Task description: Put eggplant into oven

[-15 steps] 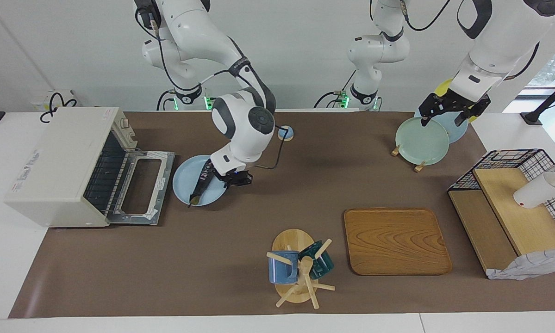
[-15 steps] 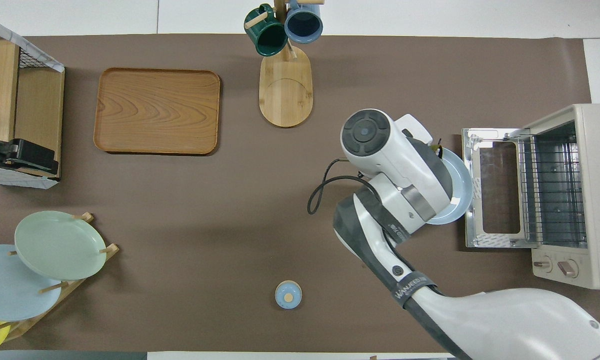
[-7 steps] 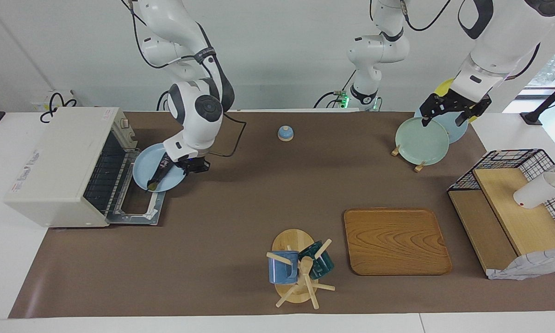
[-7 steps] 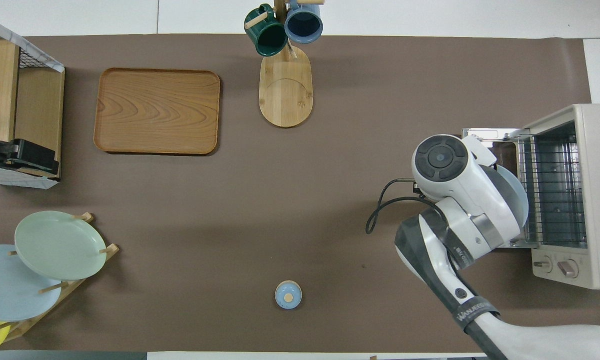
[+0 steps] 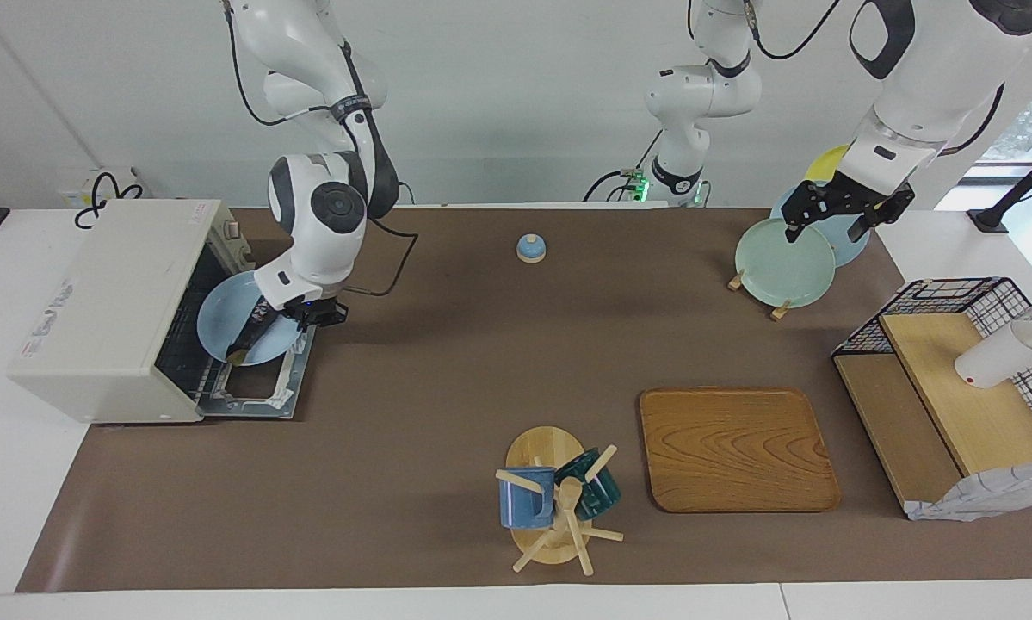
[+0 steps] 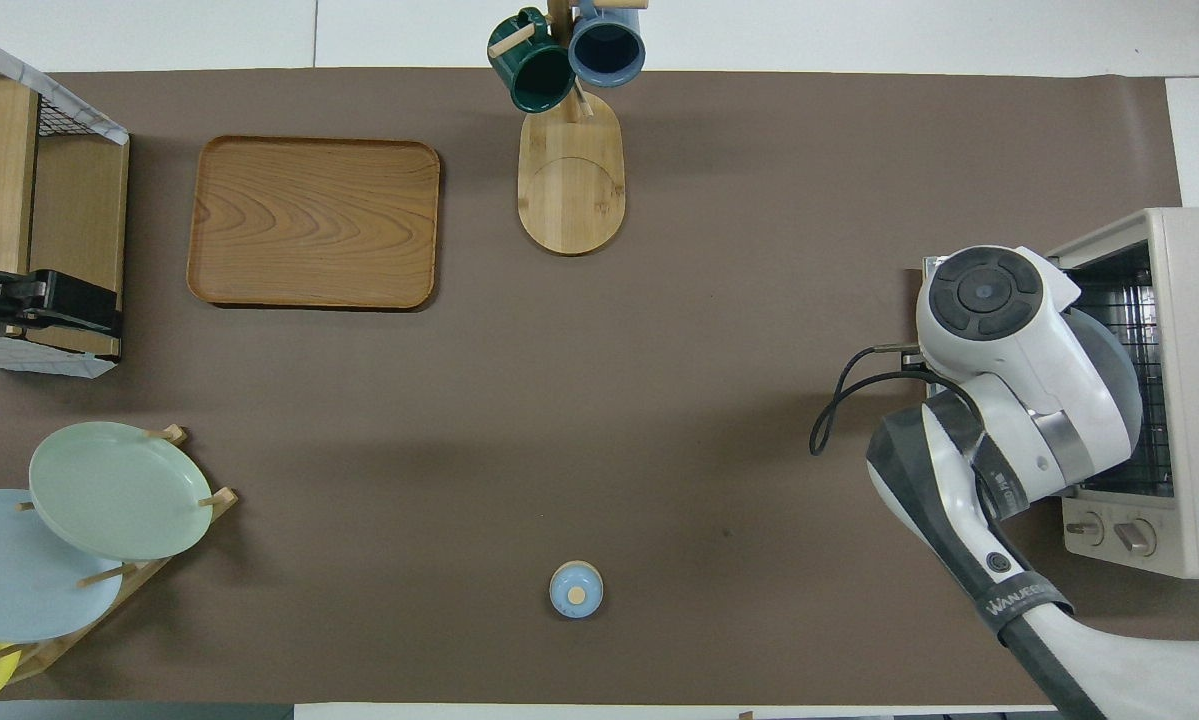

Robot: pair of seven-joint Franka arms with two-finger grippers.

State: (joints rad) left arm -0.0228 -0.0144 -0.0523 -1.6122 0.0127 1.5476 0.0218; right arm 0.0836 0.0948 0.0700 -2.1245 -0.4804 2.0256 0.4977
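Observation:
My right gripper should move the plate farther inside before it releases the plate. The oven's wire rack (image 6: 1129,330) is still uncovered behind my right gripper's wrist.
The dark purple eggplant (image 5: 252,337) lies on a light blue plate (image 5: 223,323). My right gripper (image 5: 305,312) is shut on that plate's rim and holds it over the oven's open door (image 5: 266,396), with part of the plate inside the oven's mouth. The cream-white oven (image 5: 107,306) stands at the right arm's end of the table. In the overhead view the right arm's wrist hides the eggplant; only the plate's edge (image 6: 1111,345) shows in front of the oven (image 6: 1197,380). My left gripper (image 5: 825,226) waits, open and empty, over the end of the wire-and-wood shelf, beside the plate rack.
A plate rack with a green plate (image 5: 784,262) stands near the left arm. A wire-and-wood shelf (image 5: 954,387) with a white cup, a wooden tray (image 5: 735,448), a mug tree (image 5: 554,499) and a small blue knob (image 5: 530,248) are also on the table.
My right gripper has carried the plate with the eggplant from the table toward the oven, over the open door and partly into its mouth. The left arm has barely moved.

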